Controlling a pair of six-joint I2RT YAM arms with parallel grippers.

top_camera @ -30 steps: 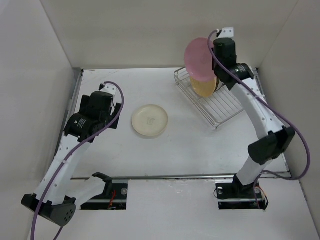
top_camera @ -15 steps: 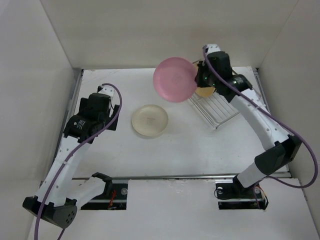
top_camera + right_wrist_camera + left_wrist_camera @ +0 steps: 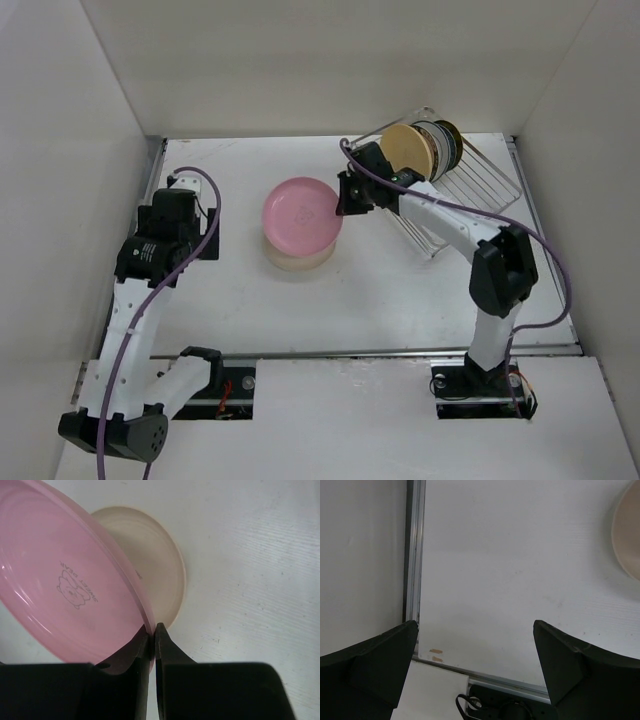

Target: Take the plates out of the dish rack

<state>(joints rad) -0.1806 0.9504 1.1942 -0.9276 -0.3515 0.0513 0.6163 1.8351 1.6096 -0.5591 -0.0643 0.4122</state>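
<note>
The pink plate (image 3: 298,214) is tilted above the cream plate and would fall onto it off-centre if the right gripper opened now, so the right gripper needs to keep holding the pink plate and lower it about 6 cm before letting go.
My right gripper (image 3: 343,195) is shut on the rim of the pink plate (image 3: 298,214) and holds it just above the cream plate (image 3: 292,259), which lies flat on the table. In the right wrist view the gripper (image 3: 153,632) pinches the pink plate's (image 3: 65,590) edge with the cream plate (image 3: 155,565) beneath. The silver wire dish rack (image 3: 470,195) at the back right holds a yellow-tan plate (image 3: 405,150), a white one with a teal rim and a dark one (image 3: 447,143) upright. My left gripper (image 3: 475,645) is open and empty over the table's left side.
White walls enclose the table on three sides. A metal rail (image 3: 415,555) runs along the table's left edge. The cream plate's edge (image 3: 626,530) shows at the right of the left wrist view.
My right gripper has carried the pink plate from above the rack down and left over the cream plate. The left arm has drawn back to the left.
</note>
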